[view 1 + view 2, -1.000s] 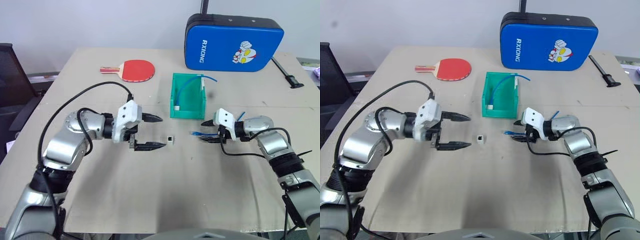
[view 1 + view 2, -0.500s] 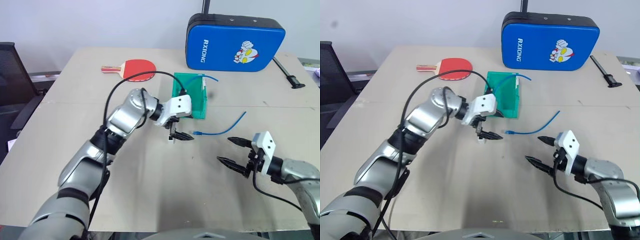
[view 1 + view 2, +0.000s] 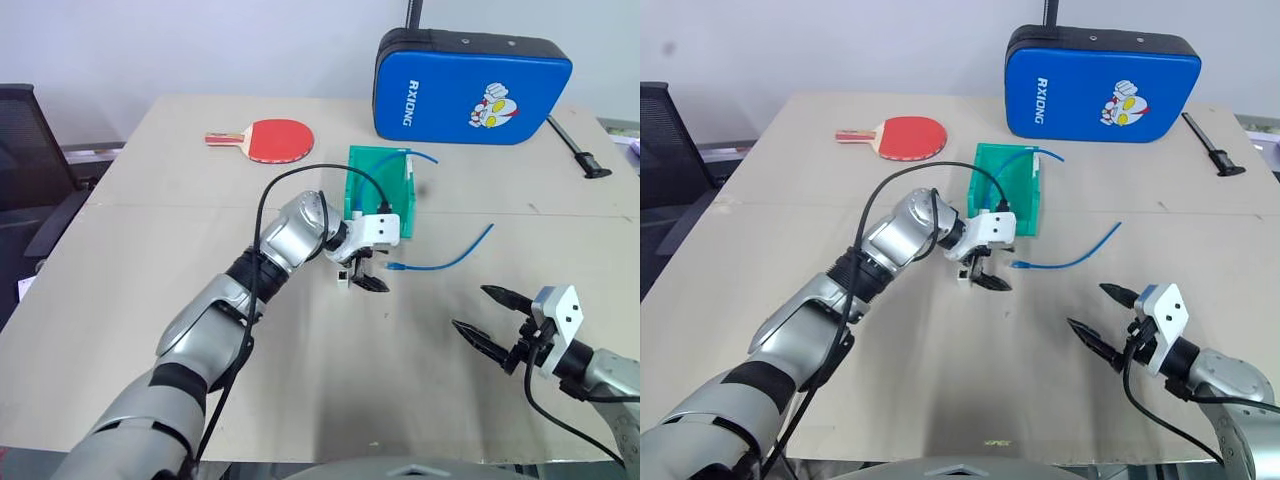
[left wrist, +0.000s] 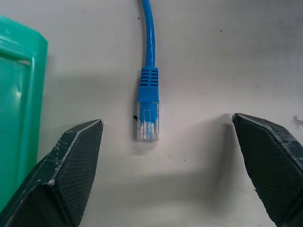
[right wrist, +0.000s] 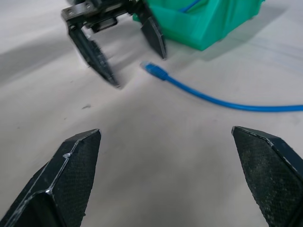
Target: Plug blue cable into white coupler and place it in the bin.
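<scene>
I need to grab the blue cable next with my left gripper by its plug [image 3: 398, 266], because the thin cord [image 3: 465, 254] curves slack across the table.
The blue cable [image 3: 445, 260] lies loose on the table, curving from mid-right to its clear plug [image 4: 147, 127], just in front of the teal bin [image 3: 378, 196]. My left gripper [image 3: 365, 276] is open and pointing down, its fingertips either side of the plug without touching it. The white coupler [image 3: 342, 280] sits on the table right beside that gripper, partly hidden by it. My right gripper [image 3: 470, 307] is open and empty near the front right of the table, well clear of the cable.
A second blue cable [image 3: 415, 157] rests inside the bin, one end poking over its rim. A red table-tennis paddle [image 3: 265, 140] lies at the back left. A big blue padded case [image 3: 470, 86] stands at the back right, with a black tool [image 3: 575, 148] beside it.
My left arm swung right across the table and down to the cable's plug. My right gripper drew back from the plug toward the table's front right and opened wider.
</scene>
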Controlling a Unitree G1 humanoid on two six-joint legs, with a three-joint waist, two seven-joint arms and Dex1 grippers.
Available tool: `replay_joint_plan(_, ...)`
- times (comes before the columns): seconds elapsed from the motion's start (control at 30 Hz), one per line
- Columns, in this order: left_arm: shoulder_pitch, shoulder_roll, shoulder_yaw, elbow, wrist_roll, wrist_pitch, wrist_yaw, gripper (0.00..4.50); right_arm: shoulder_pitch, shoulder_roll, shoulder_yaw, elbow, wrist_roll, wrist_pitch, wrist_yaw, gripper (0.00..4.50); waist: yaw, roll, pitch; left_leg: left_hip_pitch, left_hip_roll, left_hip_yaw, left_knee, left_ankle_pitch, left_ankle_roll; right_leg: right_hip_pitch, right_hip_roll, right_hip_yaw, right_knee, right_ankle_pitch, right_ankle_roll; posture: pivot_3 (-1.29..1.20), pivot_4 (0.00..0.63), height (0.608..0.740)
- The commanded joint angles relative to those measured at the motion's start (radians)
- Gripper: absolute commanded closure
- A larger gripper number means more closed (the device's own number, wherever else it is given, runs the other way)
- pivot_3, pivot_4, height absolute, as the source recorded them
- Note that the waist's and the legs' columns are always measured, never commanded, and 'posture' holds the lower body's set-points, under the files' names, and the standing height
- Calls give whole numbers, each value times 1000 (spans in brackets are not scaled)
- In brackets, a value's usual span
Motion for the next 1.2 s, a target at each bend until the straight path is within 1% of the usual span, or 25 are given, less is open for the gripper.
replay_joint_plan(0.03, -13, -39, 23, 44, 10, -34, 11, 0, 13, 0, -38, -52, 43, -18, -5, 133, 0, 0, 0, 0, -1, 0, 0, 0, 0, 0, -1, 0, 0, 0, 0, 0, 150, 681)
replay_joint_plan(0.1, -13, -51, 32, 59, 12, -42, 6, 0, 12, -3, -38, -60, 61, -8, -4, 133, 0, 0, 0, 0, -2, 0, 2, 0, 0, 1, -2, 0, 1, 0, 0, 0, 150, 681)
replay_joint_plan(0.13, -13, -54, 31, 67, 18, -49, 2, 252, 10, -4, -38, -62, 62, -9, -8, 52, 0, 0, 0, 0, -2, 0, 2, 0, 0, 1, -2, 0, 1, 0, 0, 0, 150, 681)
replay_joint_plan(0.2, -11, -58, 32, 79, 29, -62, -2, 807, 9, -5, -37, -66, 64, -9, -15, 59, -1, 0, 0, 0, -2, 0, 3, 0, 1, 2, -2, 0, 1, 0, 0, 0, 150, 681)
replay_joint_plan(0.23, -11, -61, 34, 84, 33, -66, -4, 1175, 9, -7, -37, -68, 66, -9, -17, 59, -1, 0, 0, 0, -2, -1, 3, 0, 1, 2, -2, 0, 1, 0, 1, 0, 150, 681)
replay_joint_plan(0.27, -11, -63, 36, 87, 34, -66, -10, 1393, 9, -8, -37, -70, 68, -7, -20, 59, -2, 0, 0, 0, -2, -1, 3, 0, 1, 2, -2, 0, 1, 0, 1, 0, 150, 681)
replay_joint_plan(0.3, -10, -66, 38, 88, 33, -65, -17, 2106, 10, -8, -38, -73, 70, -6, -22, 59, -2, 0, 0, 0, -2, -1, 3, 0, 1, 2, -2, 0, 1, 0, 1, 0, 150, 681)
replay_joint_plan(0.37, -5, -69, 42, 84, 26, -62, -33, 2887, 12, -9, -40, -77, 73, -4, -26, 59, -2, 0, 0, 1, -2, -1, 3, 0, 1, 2, -2, 0, 1, 0, 1, 0, 150, 681)
replay_joint_plan(0.47, 2, -68, 45, 71, 19, -54, -57, 4430, 12, -14, -39, -82, 75, 1, -32, 59, -3, 0, 0, 1, -2, -2, 3, 0, 1, 2, -2, -1, 1, 0, 1, 0, 150, 681)
replay_joint_plan(0.57, 3, -70, 53, 71, 17, -51, -65, 4430, 8, -21, -39, -81, 80, 7, -37, 59, -3, 0, 0, 1, -2, -2, 3, 0, 1, 2, -2, -1, 1, -1, 2, 0, 150, 681)
replay_joint_plan(0.63, 4, -75, 77, 62, -10, -35, -77, 4430, 7, -27, -38, -79, 85, 14, -40, 59, -4, 0, 0, 1, -2, -2, 3, 0, 1, 2, -2, -1, 2, -1, 2, 0, 150, 681)
replay_joint_plan(0.8, -14, -116, 219, 3, -152, 127, -73, 4430, 9, -22, -40, -117, 199, 109, -64, 59, -4, 0, 0, 0, -2, -3, 3, -1, 1, 2, -3, -1, 3, -1, 2, 0, 150, 681)
replay_joint_plan(0.87, -21, -125, 275, -39, -221, 235, -77, 4430, 0, -6, -46, -138, 289, 163, -99, 59, -5, 0, 0, 0, -2, -3, 3, -1, 1, 2, -3, -1, 3, -1, 2, 0, 150, 681)
replay_joint_plan(0.93, -17, -121, 322, -109, -295, 360, -92, 4430, -39, 29, -52, -152, 425, 225, -182, 59, -6, 0, 0, 0, 0, -4, 3, 0, 1, 2, -3, -2, 4, -1, 2, 0, 150, 681)
replay_joint_plan(1.07, -11, -129, 391, -202, -406, 509, -69, 4430, -186, 95, -51, -138, 651, 275, -329, 59, -9, 0, 0, 2, 1, -2, 4, 0, 1, 2, -3, 0, 6, -1, 2, 0, 150, 681)
replay_joint_plan(1.13, -16, -136, 424, -235, -463, 579, -56, 4430, -266, 119, -38, -112, 723, 290, -384, 59, -8, 0, 0, 3, 1, -2, 4, 0, 1, 2, -3, 0, 8, -1, 2, 0, 150, 681)
replay_joint_plan(1.2, -26, -147, 459, -255, -518, 639, -35, 4430, -326, 131, -28, -84, 763, 298, -407, 59, -4, 0, 0, 3, 0, -2, 4, 0, 1, 2, -3, 0, 9, -1, 2, 0, 150, 681)
